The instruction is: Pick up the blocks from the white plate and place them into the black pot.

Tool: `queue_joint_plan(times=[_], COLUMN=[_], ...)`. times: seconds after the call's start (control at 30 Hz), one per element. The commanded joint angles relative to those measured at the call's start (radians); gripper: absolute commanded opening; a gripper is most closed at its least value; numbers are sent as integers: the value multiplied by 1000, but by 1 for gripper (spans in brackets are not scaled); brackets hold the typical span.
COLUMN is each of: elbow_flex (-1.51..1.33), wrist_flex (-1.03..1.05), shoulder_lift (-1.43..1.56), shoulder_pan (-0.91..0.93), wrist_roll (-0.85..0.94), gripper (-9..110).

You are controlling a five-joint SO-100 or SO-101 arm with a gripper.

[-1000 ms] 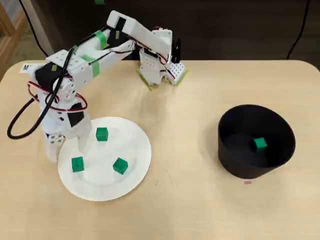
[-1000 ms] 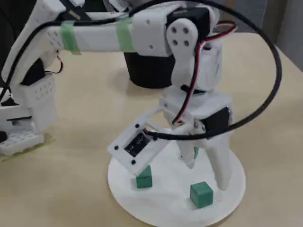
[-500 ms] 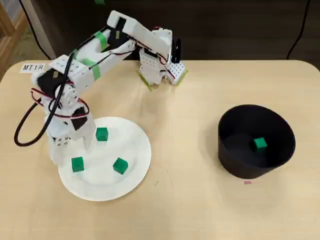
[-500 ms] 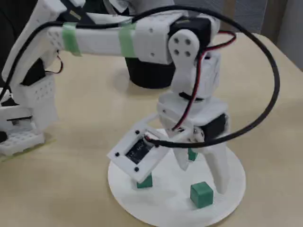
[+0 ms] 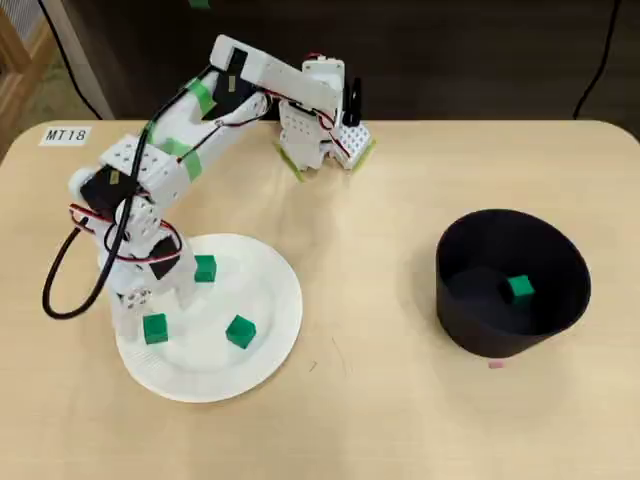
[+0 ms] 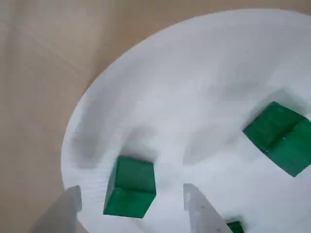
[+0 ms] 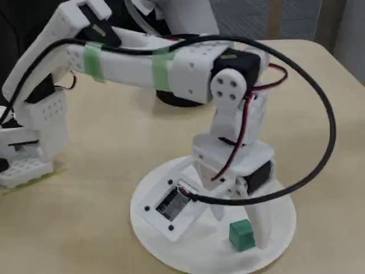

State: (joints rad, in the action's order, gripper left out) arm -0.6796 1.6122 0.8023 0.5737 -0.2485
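I should grab the green block from the white plate [image 5: 262, 285] by its opposite sides with my gripper next. Then it can go into the black pot [image 5: 513, 282].
Three green blocks lie on the white plate [image 5: 262, 285]: one at its upper left [image 5: 205, 268], one at its left edge [image 5: 154, 328] and one near the middle [image 5: 240, 331]. My gripper [image 5: 151, 311] is low over the plate's left part and open. The wrist view shows its two fingers on either side of the left block [image 6: 130, 187], with gaps on both sides, and a second block [image 6: 279, 137] to the right. In the fixed view the block [image 7: 242, 234] sits beside one finger [image 7: 260, 227]. The black pot [image 5: 513, 282] stands at the right with another green block [image 5: 519, 288] inside.
The arm's base [image 5: 320, 130] is fixed at the table's back edge, and a black cable [image 5: 60, 290] loops out to the left of the plate. A small label [image 5: 66, 134] lies at the table's back left corner.
The arm has moved a little to the right and toward the front, and lowered. The gripper has come down around the left block. The blocks have not moved.
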Motion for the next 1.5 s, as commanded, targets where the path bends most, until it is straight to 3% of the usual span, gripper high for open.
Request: queue_joint_plan(times=[0.0, 0.47, 0.7, 0.83, 1.0, 1.07, 1.27, 1.47], elbow_flex=[17, 18, 84, 284, 916, 957, 945, 222], wrist_flex=[-31, -121, -135, -84, -66, -60, 55, 54], shoulder_lift=[9, -40, -71, -110, -268, -218, 3, 555], shoulder_pan=[8, 5, 3, -9, -95, -156, -419, -644], wrist_roll=[5, -29, -44, 12, 187, 276, 485, 448], gripper=[27, 14, -1, -2, -2, -2, -2, -2])
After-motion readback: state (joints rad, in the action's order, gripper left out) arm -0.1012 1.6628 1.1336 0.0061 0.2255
